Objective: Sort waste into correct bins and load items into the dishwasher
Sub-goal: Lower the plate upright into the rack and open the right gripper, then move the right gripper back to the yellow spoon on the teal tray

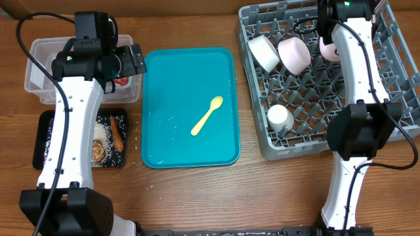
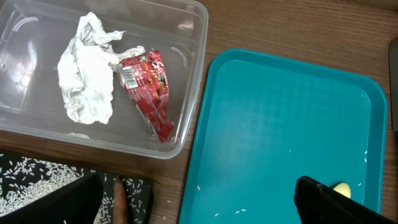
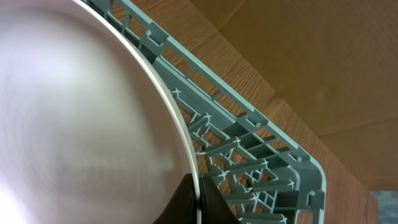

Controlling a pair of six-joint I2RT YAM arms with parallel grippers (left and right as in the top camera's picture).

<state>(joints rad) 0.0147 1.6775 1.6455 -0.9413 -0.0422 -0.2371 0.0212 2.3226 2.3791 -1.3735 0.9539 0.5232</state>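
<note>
The pinkish-white plate is on edge among the dish rack's wires and would end upright in the grey dish rack point(image 1: 394, 85), so my right gripper needs to open.
My left gripper point(image 1: 131, 60) is open and empty, hovering over the right end of the clear tub point(image 1: 39, 49). In the left wrist view, its fingers point(image 2: 199, 208) show over the black tray and the teal tray, below the tub point(image 2: 193, 37), which holds the crumpled white paper point(image 2: 84, 78) and the red-and-silver wrapper point(image 2: 149, 87). The yellow spoon point(image 1: 207, 116) lies on the teal tray point(image 1: 157, 154). My right gripper point(image 3: 198, 202) is shut on the rim of the pinkish-white plate point(image 3: 74, 124), held on edge over the back of the grey dish rack point(image 1: 394, 85). Two bowls point(image 1: 266, 52) point(image 1: 295, 54) and the white cup point(image 1: 280, 118) sit in the rack.
The black tray point(image 1: 42, 141) at front left holds rice point(image 1: 100, 131), the orange-brown stick point(image 1: 117, 131) and a brown lump point(image 1: 97, 151). A few rice grains lie on the teal tray point(image 2: 280, 112). Brown cardboard stands behind the rack point(image 3: 267, 180).
</note>
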